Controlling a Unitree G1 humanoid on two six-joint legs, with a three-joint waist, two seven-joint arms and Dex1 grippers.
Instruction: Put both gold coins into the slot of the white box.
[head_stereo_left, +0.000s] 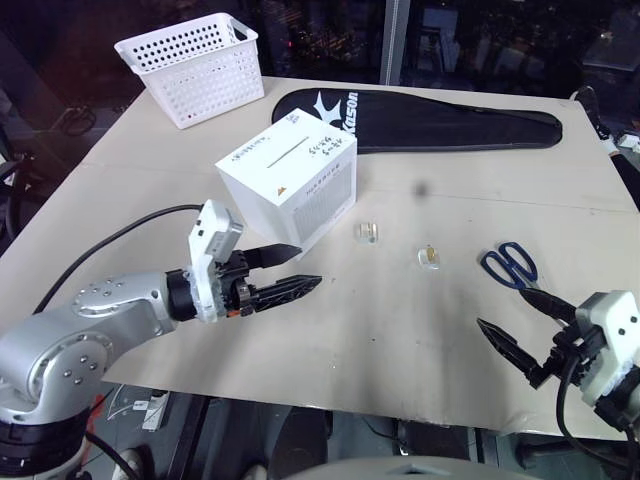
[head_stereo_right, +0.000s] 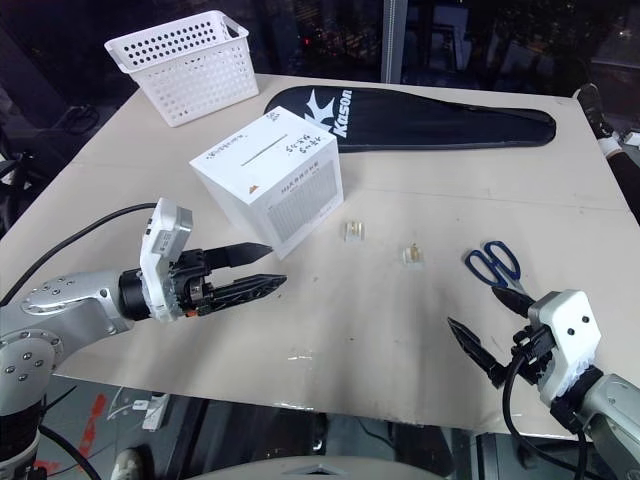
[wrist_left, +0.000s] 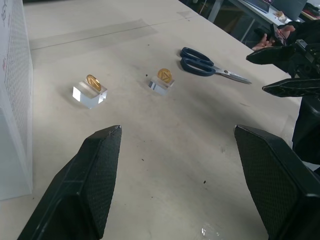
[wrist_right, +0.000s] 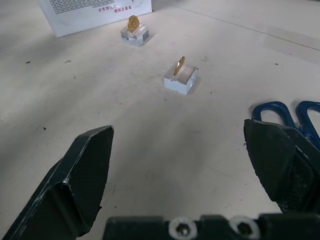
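My right gripper grabs the nearer gold coin by its exposed upper half next, since the clear case encloses the coin's lower edge.
The white box (head_stereo_left: 287, 185) stands on the table left of centre, its thin dark slot (head_stereo_left: 282, 153) on the top face. To its right, two gold coins (wrist_left: 93, 81) (wrist_left: 164, 75) stand on edge, each in a small clear case (head_stereo_left: 367, 232) (head_stereo_left: 429, 257). My left gripper (head_stereo_left: 305, 266) hovers open in front of the box, pointing toward the coins and holding nothing. My right gripper (head_stereo_left: 502, 307) is open and holds nothing near the table's front right edge, short of the nearer coin (wrist_right: 178, 66).
Blue-handled scissors (head_stereo_left: 510, 265) lie right of the coins. A white perforated basket (head_stereo_left: 195, 68) sits at the back left. A long black racket cover (head_stereo_left: 420, 122) lies along the back. The table's front edge (head_stereo_left: 330, 400) runs just below both grippers.
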